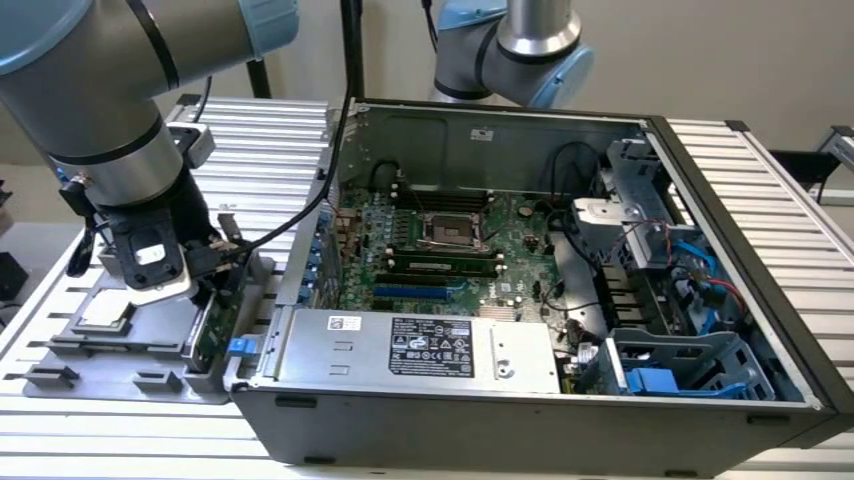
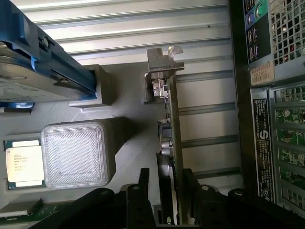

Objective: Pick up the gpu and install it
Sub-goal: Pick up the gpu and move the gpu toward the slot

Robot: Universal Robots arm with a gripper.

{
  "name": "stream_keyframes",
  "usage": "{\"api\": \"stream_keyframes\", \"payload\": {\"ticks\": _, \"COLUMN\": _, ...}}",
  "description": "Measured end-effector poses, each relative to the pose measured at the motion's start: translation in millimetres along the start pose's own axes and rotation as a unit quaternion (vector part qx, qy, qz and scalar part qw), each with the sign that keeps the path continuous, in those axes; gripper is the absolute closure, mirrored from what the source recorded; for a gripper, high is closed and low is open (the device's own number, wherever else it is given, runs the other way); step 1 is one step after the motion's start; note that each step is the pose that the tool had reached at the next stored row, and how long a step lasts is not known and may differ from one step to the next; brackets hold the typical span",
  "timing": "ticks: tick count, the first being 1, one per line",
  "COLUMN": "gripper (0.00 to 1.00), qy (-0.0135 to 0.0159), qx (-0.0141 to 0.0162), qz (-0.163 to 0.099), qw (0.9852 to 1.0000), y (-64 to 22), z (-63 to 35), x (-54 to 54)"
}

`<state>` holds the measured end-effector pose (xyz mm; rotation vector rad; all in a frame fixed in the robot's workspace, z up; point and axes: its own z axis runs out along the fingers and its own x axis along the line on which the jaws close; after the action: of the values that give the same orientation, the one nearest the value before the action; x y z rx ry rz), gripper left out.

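My gripper grabs the GPU by its exposed upper edge (image 1: 218, 300) next, since the grey holder slot (image 1: 204, 383) surrounds the GPU's lower edge.
The gpu (image 2: 167, 119) stands on edge in a slot of the grey holder tray (image 2: 128, 129), its silver bracket (image 2: 164, 59) at the far end. My gripper (image 2: 167, 172) straddles the card's near end, one black finger (image 2: 144, 179) on each side. The jaws are open, with a narrow gap still showing on at least one side. In the exterior view the gripper (image 1: 200, 290) is low over the tray (image 1: 107, 350), just outside the computer case's wall toward the exterior view's left, with the green card (image 1: 214, 325) beneath it.
The tray also holds a hard drive with blue rails (image 2: 38, 71), a square CPU chip (image 2: 21, 162) and a ribbed grey block (image 2: 76, 155). The open computer case (image 1: 534, 400) shows its motherboard (image 1: 441, 240) and power supply (image 1: 414, 345). A second arm (image 1: 521, 50) stands behind the case.
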<state>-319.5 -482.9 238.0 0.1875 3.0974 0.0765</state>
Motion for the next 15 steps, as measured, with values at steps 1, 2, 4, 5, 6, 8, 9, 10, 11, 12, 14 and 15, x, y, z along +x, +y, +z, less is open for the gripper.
{"api": "stream_keyframes", "payload": {"ticks": 1, "gripper": 0.61, "qy": 0.0, "qx": 0.0, "qz": 0.0, "qw": 1.0, "y": 0.1, "z": 0.0, "x": 0.0}}
{"api": "stream_keyframes", "payload": {"ticks": 2, "gripper": 0.61, "qy": 0.0, "qx": 0.0, "qz": 0.0, "qw": 1.0, "y": 0.3, "z": 0.0, "x": 0.0}}
{"api": "stream_keyframes", "payload": {"ticks": 4, "gripper": 0.61, "qy": 0.0, "qx": 0.0, "qz": 0.0, "qw": 1.0, "y": 0.8, "z": 0.1, "x": 0.1}}
{"api": "stream_keyframes", "payload": {"ticks": 5, "gripper": 0.61, "qy": 0.0, "qx": 0.0, "qz": 0.0, "qw": 1.0, "y": 0.9, "z": 0.1, "x": 0.1}}
{"api": "stream_keyframes", "payload": {"ticks": 6, "gripper": 0.61, "qy": 0.0, "qx": 0.0, "qz": 0.0, "qw": 1.0, "y": 0.9, "z": 0.1, "x": -0.1}}
{"api": "stream_keyframes", "payload": {"ticks": 8, "gripper": 0.61, "qy": 0.0, "qx": 0.0, "qz": 0.0, "qw": 1.0, "y": 1.0, "z": 0.0, "x": -0.3}}
{"api": "stream_keyframes", "payload": {"ticks": 9, "gripper": 0.61, "qy": 0.0, "qx": 0.0, "qz": 0.0, "qw": 1.0, "y": 1.0, "z": 0.0, "x": -0.3}}
{"api": "stream_keyframes", "payload": {"ticks": 10, "gripper": 0.61, "qy": 0.0, "qx": 0.0, "qz": 0.0, "qw": 1.0, "y": 1.0, "z": 0.1, "x": -0.4}}
{"api": "stream_keyframes", "payload": {"ticks": 11, "gripper": 0.61, "qy": 0.0, "qx": 0.0, "qz": 0.0, "qw": 1.0, "y": 1.0, "z": 0.1, "x": -0.4}}
{"api": "stream_keyframes", "payload": {"ticks": 12, "gripper": 0.63, "qy": 0.0, "qx": 0.0, "qz": 0.0, "qw": 1.0, "y": 1.0, "z": 0.0, "x": -0.4}}
{"api": "stream_keyframes", "payload": {"ticks": 14, "gripper": 0.63, "qy": 0.0, "qx": 0.0, "qz": 0.0, "qw": 1.0, "y": 1.1, "z": 0.1, "x": -0.5}}
{"api": "stream_keyframes", "payload": {"ticks": 15, "gripper": 0.7, "qy": 0.0, "qx": 0.0, "qz": 0.0, "qw": 1.0, "y": 1.1, "z": 0.0, "x": -0.5}}
